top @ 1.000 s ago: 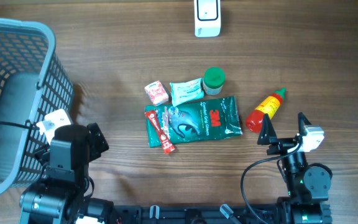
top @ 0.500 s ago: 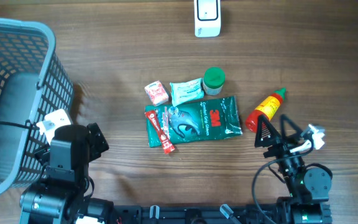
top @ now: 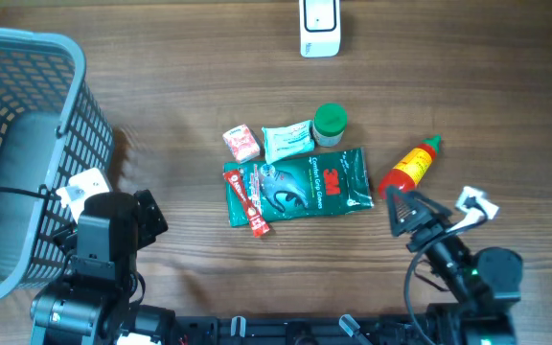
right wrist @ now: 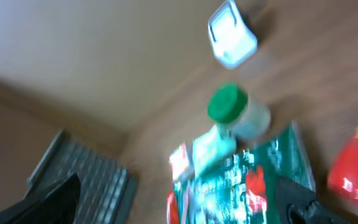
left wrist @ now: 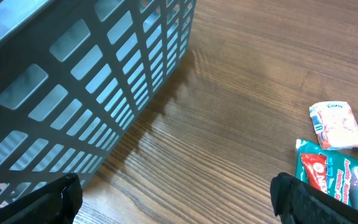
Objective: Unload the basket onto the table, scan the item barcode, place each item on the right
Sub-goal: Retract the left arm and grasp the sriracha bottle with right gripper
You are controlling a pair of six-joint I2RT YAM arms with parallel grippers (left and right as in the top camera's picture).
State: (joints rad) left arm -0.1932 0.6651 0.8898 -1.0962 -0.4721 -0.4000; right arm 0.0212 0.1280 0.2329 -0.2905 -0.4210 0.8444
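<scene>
My right gripper grabs the red-and-yellow bottle next, across the sides of its lower body (top: 398,179) (right wrist: 357,172). That leaves much of the yellow label uncovered to scan the barcode.
Several small items lie mid-table: a green 3M pack (top: 301,185), a red sachet (top: 245,198), a pink packet (top: 241,143), a white-green packet (top: 287,140), a green-capped jar (top: 330,123) and a red-and-yellow bottle (top: 409,168). A white scanner (top: 320,27) stands at the far edge. My right gripper (top: 410,213) is open just in front of the bottle, holding nothing. Its blurred wrist view shows the jar (right wrist: 229,106), the pack (right wrist: 247,180) and the scanner (right wrist: 232,34). At front left my left gripper (top: 148,217) is open and empty (left wrist: 176,208), beside the basket.
A tall grey mesh basket (top: 17,153) fills the left side, close to the left arm, and its wall (left wrist: 92,74) looms in the left wrist view. The pink packet (left wrist: 335,124) lies to that gripper's right. Bare wood lies between the basket and the items.
The right arm has swung and tilted, bringing its open gripper leftward and nearer the bottle and green pack. The left arm and all items have stayed put.
</scene>
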